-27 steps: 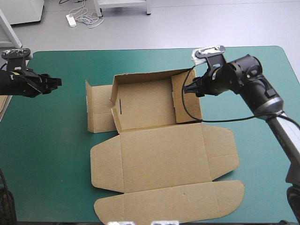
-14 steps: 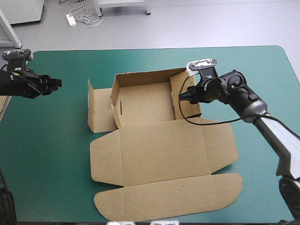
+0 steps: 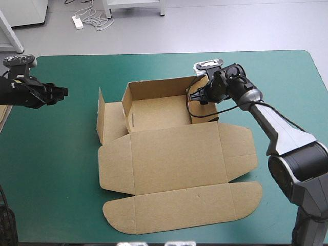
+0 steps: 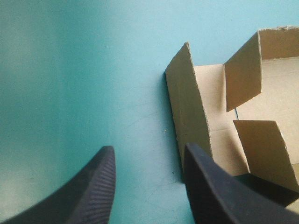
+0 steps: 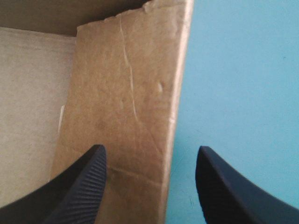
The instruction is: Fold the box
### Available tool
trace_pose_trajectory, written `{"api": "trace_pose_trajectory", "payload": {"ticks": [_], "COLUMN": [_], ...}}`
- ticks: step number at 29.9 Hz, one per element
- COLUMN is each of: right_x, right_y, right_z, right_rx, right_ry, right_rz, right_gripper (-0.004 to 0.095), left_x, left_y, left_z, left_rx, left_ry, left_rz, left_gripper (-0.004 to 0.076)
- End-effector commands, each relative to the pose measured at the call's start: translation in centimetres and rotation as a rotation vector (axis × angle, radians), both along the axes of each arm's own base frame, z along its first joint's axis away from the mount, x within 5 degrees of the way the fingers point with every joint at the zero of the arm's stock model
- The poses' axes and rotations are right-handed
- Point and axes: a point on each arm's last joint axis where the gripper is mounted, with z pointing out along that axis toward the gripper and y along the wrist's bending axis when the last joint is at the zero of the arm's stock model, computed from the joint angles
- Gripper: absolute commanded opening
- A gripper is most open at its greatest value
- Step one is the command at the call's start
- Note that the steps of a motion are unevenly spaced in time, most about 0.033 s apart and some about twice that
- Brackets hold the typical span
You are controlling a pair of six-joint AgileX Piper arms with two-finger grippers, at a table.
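Observation:
I will next grab the upright edge (image 5: 170,116) of the brown box's side with my right gripper. This is to hold the box steady for folding.
The brown box (image 3: 174,159) lies mid-table as a partly raised tray, its wide lid flat toward the near edge. The back wall (image 3: 159,88) stands up. My right gripper (image 3: 195,97) is open at the right side wall (image 3: 201,100). In the right wrist view this gripper (image 5: 150,154) straddles that wall's (image 5: 126,93) upright edge, one finger inside the tray and one outside. My left gripper (image 3: 61,93) hovers over the cover left of the box. In its own view it (image 4: 148,154) is open and holds nothing, with the raised left flap (image 4: 187,102) just ahead.
An edge of more brown board (image 3: 3,117) shows at the table's left edge. Bare teal-green cover (image 3: 56,154) lies left of the box, and more lies to its right (image 3: 292,102). The lid's rounded flap (image 3: 184,210) reaches close to the near edge.
My right gripper has moved left and down toward the right side wall. The box's lid slid slightly back, away from the near edge. The left arm held still.

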Motion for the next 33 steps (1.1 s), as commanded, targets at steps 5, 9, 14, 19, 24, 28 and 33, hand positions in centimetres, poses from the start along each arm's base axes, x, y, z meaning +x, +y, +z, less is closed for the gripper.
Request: {"api": "trace_pose_trajectory", "payload": {"ticks": [5,9,14,19,24,28,33], "right_x": [1.3,1.3,1.2,1.3,1.0,-0.3,-2.5], "right_y": [0.2,0.5,0.5,0.5,0.3,-0.3,-1.3], "right_z": [2.2,1.3,1.3,2.0,4.5,8.3,12.2], "right_rx": [0.026,0.029,0.027,0.044,0.053,0.060,0.081], "right_ry": [-0.002,0.071,0.081,0.059,0.035,-0.023,-0.096], "right_rz": [0.017,0.020,0.020,0.009,0.008,0.012,0.013], "right_gripper": [0.0538,0.0474,0.0165,-0.0019,-0.0019,-0.0019,-0.0019], "left_x": [-0.7,-0.7,-0.7,-0.7,-0.6,-0.5,-0.2], "left_y": [-0.4,-0.4,-0.4,-0.4,-0.3,-0.2,-0.1], "left_z": [2.0,2.0,2.0,2.0,2.1,2.2,2.4], "left_rx": [-0.006,-0.006,-0.006,-0.006,-0.004,0.005,0.012], "left_ry": [-0.096,-0.096,-0.096,-0.096,-0.106,-0.120,-0.163], "left_rz": [0.004,0.004,0.004,0.004,0.008,0.016,0.032], "left_gripper": [0.0335,0.0335,0.0335,0.0335,0.0333,0.0333,0.0329]}}
